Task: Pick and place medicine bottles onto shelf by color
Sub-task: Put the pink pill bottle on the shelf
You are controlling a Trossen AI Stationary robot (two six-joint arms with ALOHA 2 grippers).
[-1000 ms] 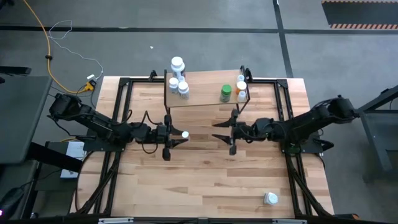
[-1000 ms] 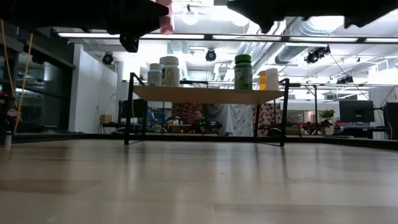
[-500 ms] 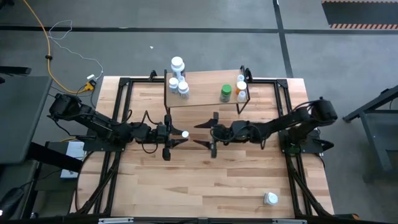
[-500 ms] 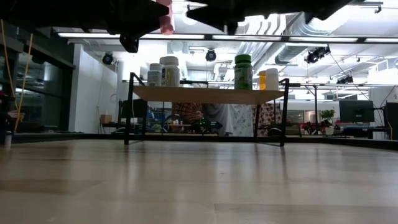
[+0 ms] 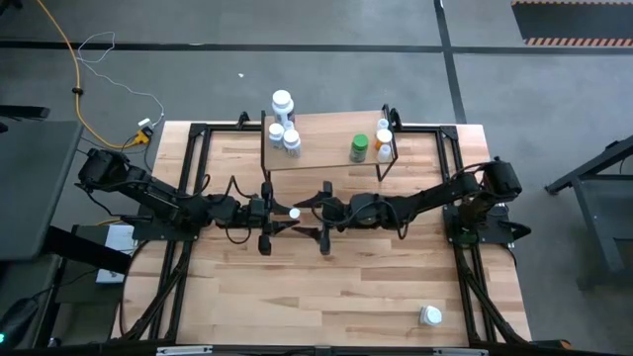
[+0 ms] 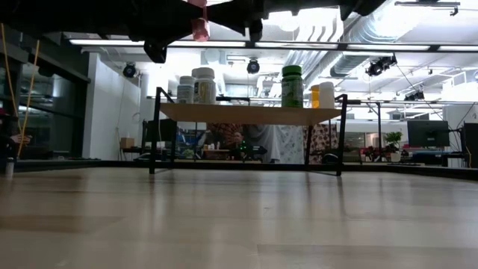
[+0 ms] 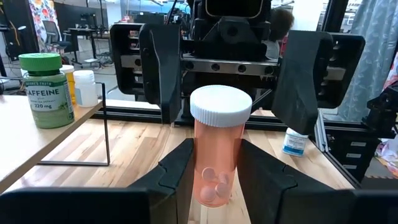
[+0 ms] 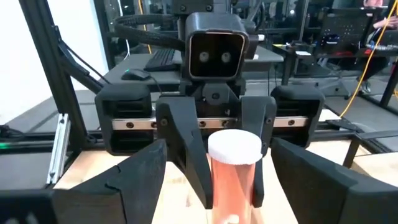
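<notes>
I should next grab the orange-pink medicine bottle with my right gripper by its white-end with the cap (image 5: pixel 295 213). Then I can set the bottle on the shelf (image 5: pixel 326 148).
An orange-pink medicine bottle (image 7: pixel 216 155) with a white cap stands upright in the air over the table's middle, with my left gripper (image 5: pixel 287 213) shut on it. My right gripper (image 5: pixel 305 215) faces it from the right. It is open, with one finger on each side of the bottle (image 8: pixel 233 171) and not touching it. The shelf (image 5: pixel 326 148) stands on thin black legs at the far middle. On it stand white bottles (image 5: pixel 284 131) at the left, and a green one (image 5: pixel 359 148) and an orange one (image 5: pixel 384 138) at the right. My left gripper pinches the lower part of the bottle's body (image 7: pixel 214 180) between its two fingers (image 7: pixel 180 168). The fingers lie level and come from the table's left. The bottle stands upright with its cap up, lifted clear of the table.
A white bottle (image 5: pixel 430 315) sits near the table's front right corner. Black frame rails (image 5: pixel 188 168) run along the table's left and right sides. There is bare wood between the grippers and the near edge.
My right gripper has moved level toward the table's left, up to the bottle in my left gripper, and has opened wider. Its fingers now stand on either side of the bottle. The bottle has kept its place.
</notes>
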